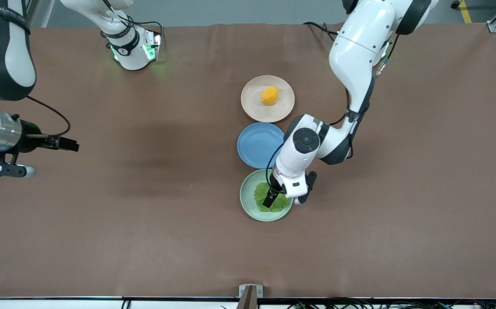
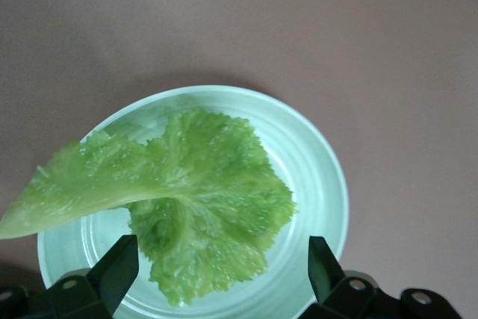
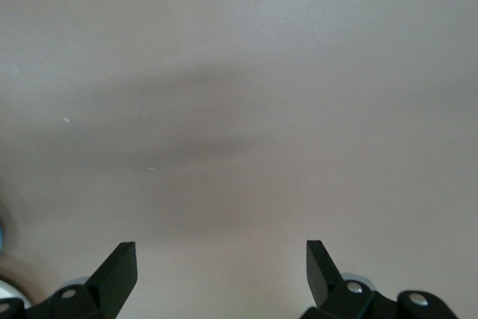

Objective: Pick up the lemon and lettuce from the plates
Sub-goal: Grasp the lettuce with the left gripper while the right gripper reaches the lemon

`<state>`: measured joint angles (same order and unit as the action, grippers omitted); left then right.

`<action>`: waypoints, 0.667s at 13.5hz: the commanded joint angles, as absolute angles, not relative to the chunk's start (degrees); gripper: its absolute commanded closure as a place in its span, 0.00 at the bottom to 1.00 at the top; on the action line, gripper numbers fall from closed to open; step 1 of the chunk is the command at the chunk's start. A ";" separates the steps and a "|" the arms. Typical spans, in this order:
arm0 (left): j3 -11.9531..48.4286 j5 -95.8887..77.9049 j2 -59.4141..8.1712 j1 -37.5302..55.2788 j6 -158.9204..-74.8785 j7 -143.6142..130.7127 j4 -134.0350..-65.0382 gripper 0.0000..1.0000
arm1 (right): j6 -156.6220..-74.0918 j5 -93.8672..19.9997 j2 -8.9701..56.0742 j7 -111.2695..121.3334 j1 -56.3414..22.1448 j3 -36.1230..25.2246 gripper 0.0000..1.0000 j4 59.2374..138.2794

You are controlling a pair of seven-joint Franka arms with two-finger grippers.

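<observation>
The left gripper needs to pick the lettuce from the mint green plate (image 1: 248, 205) next, so it should grab the lettuce by its frilly end (image 1: 277, 205).
The lettuce (image 1: 260, 194) is a crinkled green leaf lying on the mint green plate (image 1: 248, 205), the plate nearest the front camera. My left gripper (image 1: 272, 201) is low over it and open. In the left wrist view the lettuce (image 2: 202, 199) lies on the plate (image 2: 317, 177), and the left gripper (image 2: 222, 250) has one finger on each side of the leaf's frilly end. The lemon (image 1: 270, 95) sits on the beige-pink plate (image 1: 252, 106), farthest from the front camera. My right gripper (image 1: 71, 145) waits open and empty over bare table at the right arm's end (image 3: 221, 252).
An empty blue plate (image 1: 260, 145) lies between the two task plates, partly covered by the left arm's wrist. The brown table mat (image 1: 144, 214) spreads all round the plates.
</observation>
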<state>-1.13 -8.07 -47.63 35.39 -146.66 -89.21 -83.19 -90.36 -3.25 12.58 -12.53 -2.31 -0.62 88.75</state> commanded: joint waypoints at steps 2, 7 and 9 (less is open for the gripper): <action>-1.58 -8.61 -49.48 36.47 -147.13 -89.65 -82.00 0.00 | -94.02 -3.96 10.03 -30.17 -12.27 -0.62 0.00 93.32; -1.49 -8.88 -51.06 36.74 -147.13 -89.47 -81.91 0.00 | -102.56 -6.86 6.51 -49.96 -25.19 -0.62 0.00 101.76; -1.49 -8.70 -51.33 36.83 -147.13 -89.47 -81.91 0.00 | -103.44 -6.51 6.15 -56.40 -31.09 -0.70 0.00 103.62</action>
<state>-1.09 -8.07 -50.43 36.19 -146.72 -89.21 -83.08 -101.48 -5.88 9.52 -50.89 -26.62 0.16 98.77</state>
